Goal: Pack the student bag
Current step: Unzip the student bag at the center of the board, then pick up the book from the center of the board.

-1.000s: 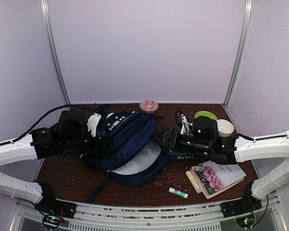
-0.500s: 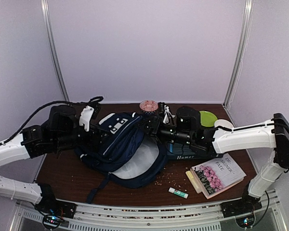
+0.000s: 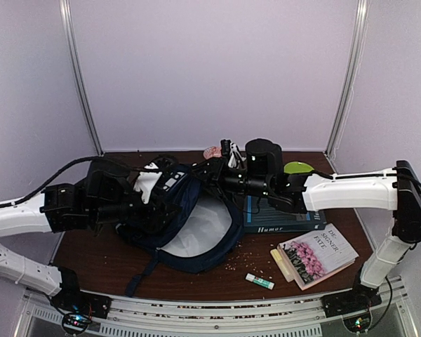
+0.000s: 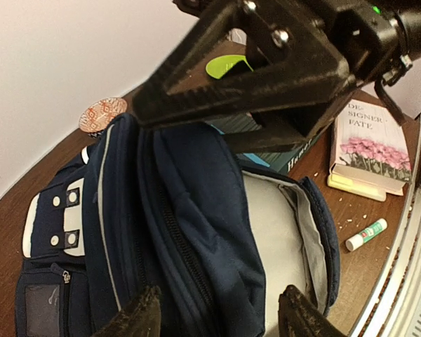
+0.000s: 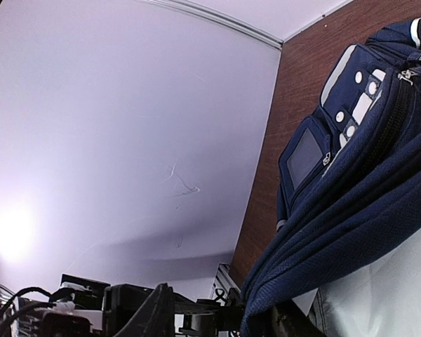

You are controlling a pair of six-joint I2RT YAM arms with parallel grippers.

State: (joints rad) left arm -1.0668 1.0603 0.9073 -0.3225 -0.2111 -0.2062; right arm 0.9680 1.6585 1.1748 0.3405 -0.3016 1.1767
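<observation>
The left gripper grabs the student bag by its upper rim (image 3: 186, 211) (image 4: 243, 281) next, leaving the bag's gaping opening free to take the teal book.
The student bag (image 3: 174, 200) lies on its side in the middle of the table, navy with white buckle patches (image 4: 63, 221), its mouth gaping to show pale grey lining (image 3: 200, 230). My left gripper (image 4: 221, 319) hovers just over the bag's upper flap, open wide, with nothing between its fingers (image 4: 137, 317). My right gripper (image 3: 210, 173) reaches in from the right at the bag's top rim. In the right wrist view the navy rim (image 5: 316, 260) drapes over one finger, and the other finger (image 5: 158, 309) stands apart with a gap beside it.
A teal book (image 3: 284, 219) lies right of the bag. Further right are a book with pink flowers (image 3: 316, 256) and a glue stick (image 3: 259, 281) near the front edge. A green plate (image 3: 299, 168) and a patterned pink bowl (image 3: 210, 152) sit at the back. Crumbs dot the table.
My left gripper has opened and let go of the bag. The right gripper has narrowed and moved left to the bag's rim, and the bag's mouth gapes wider.
</observation>
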